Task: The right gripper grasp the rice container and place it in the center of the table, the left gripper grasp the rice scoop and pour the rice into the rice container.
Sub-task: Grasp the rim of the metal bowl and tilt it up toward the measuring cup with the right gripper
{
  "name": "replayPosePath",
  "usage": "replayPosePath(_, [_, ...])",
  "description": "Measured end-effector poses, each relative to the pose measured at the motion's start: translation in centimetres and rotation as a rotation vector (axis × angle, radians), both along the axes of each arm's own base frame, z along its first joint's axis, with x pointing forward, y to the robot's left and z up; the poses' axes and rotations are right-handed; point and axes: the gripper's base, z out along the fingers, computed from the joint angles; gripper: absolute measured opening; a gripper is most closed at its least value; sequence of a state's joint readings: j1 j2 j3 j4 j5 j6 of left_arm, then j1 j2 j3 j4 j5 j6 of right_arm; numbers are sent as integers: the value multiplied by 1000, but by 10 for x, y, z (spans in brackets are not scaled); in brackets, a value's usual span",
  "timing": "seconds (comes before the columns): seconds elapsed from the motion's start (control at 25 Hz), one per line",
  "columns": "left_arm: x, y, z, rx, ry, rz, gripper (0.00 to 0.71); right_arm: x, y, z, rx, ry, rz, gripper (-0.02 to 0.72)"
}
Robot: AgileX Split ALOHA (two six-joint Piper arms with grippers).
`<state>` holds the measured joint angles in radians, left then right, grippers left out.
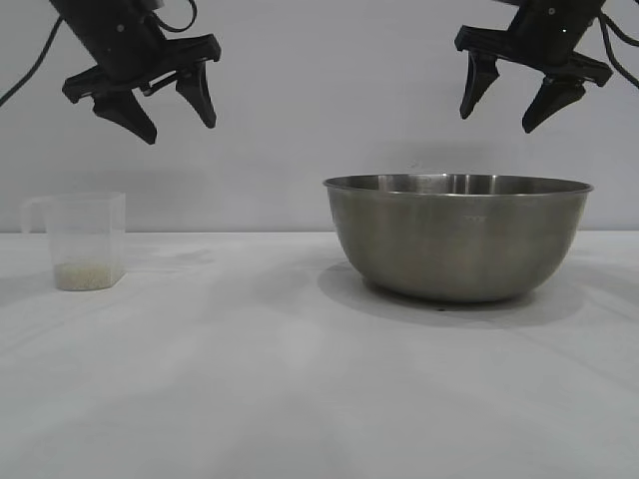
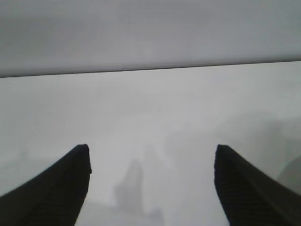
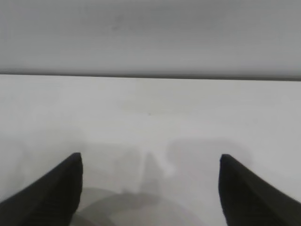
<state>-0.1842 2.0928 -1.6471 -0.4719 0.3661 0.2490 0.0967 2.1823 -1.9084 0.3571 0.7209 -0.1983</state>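
My right gripper should grab the container by its rim (image 1: 581,187) next, to put the rice container (image 1: 457,238) in the center of the table.
The rice container (image 1: 457,238), a big steel bowl, stands on the white table (image 1: 250,379) right of the middle. Its rim (image 3: 127,207) shows dimly between the fingers in the right wrist view. The rice scoop (image 1: 85,240), a clear plastic cup with a handle, stands at the far left with a thin layer of rice (image 1: 84,275) in its bottom. My left gripper (image 1: 180,112) hangs open high above the table, up and to the right of the scoop. My right gripper (image 1: 502,108) hangs open above the bowl's right half, clear of the rim. Both hold nothing.
A plain pale wall (image 1: 319,120) rises behind the table. Bare tabletop lies between the scoop and the bowl and in front of both. The left wrist view shows the table (image 2: 150,117), the wall and, dimly at its right edge, the bowl's edge.
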Motion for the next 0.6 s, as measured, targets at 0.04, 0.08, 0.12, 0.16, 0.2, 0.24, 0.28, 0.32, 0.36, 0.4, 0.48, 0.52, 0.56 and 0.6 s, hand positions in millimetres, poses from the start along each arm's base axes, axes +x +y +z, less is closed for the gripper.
replayPosePath(0.04, [0, 0, 0, 0, 0, 0, 492, 0, 0, 0, 0, 0, 0, 545])
replayPosePath(0.08, [0, 0, 0, 0, 0, 0, 492, 0, 0, 0, 0, 2, 1, 545])
replayPosePath(0.12, [0, 0, 0, 0, 0, 0, 492, 0, 0, 0, 0, 2, 1, 545])
replayPosePath(0.16, [0, 0, 0, 0, 0, 0, 492, 0, 0, 0, 0, 2, 1, 545])
replayPosePath(0.2, [0, 0, 0, 0, 0, 0, 492, 0, 0, 0, 0, 2, 1, 545])
replayPosePath(0.24, [0, 0, 0, 0, 2, -1, 492, 0, 0, 0, 0, 2, 1, 545])
replayPosePath(0.28, [0, 0, 0, 0, 2, -1, 492, 0, 0, 0, -2, 2, 1, 545])
replayPosePath(0.32, [0, 0, 0, 0, 2, -1, 492, 0, 0, 0, -6, 1, 2, 545])
replayPosePath(0.36, [0, 0, 0, 0, 2, -1, 492, 0, -1, 0, -10, 1, 3, 545])
replayPosePath(0.4, [0, 0, 0, 0, 2, -1, 492, 0, -1, 0, -15, 0, 4, 545])
replayPosePath(0.48, [0, 0, 0, 0, 2, -1, 492, 0, -2, -1, -28, 1, 7, 545])
replayPosePath(0.52, [0, 0, 0, 0, 2, -1, 492, -1, -2, 0, -37, 0, 9, 545])
replayPosePath(0.56, [0, 0, 0, 0, 2, -1, 492, -2, -3, 1, -48, 2, 13, 545])
replayPosePath(0.6, [0, 0, 0, 0, 2, -1, 492, -3, -3, 5, -56, -3, 16, 545])
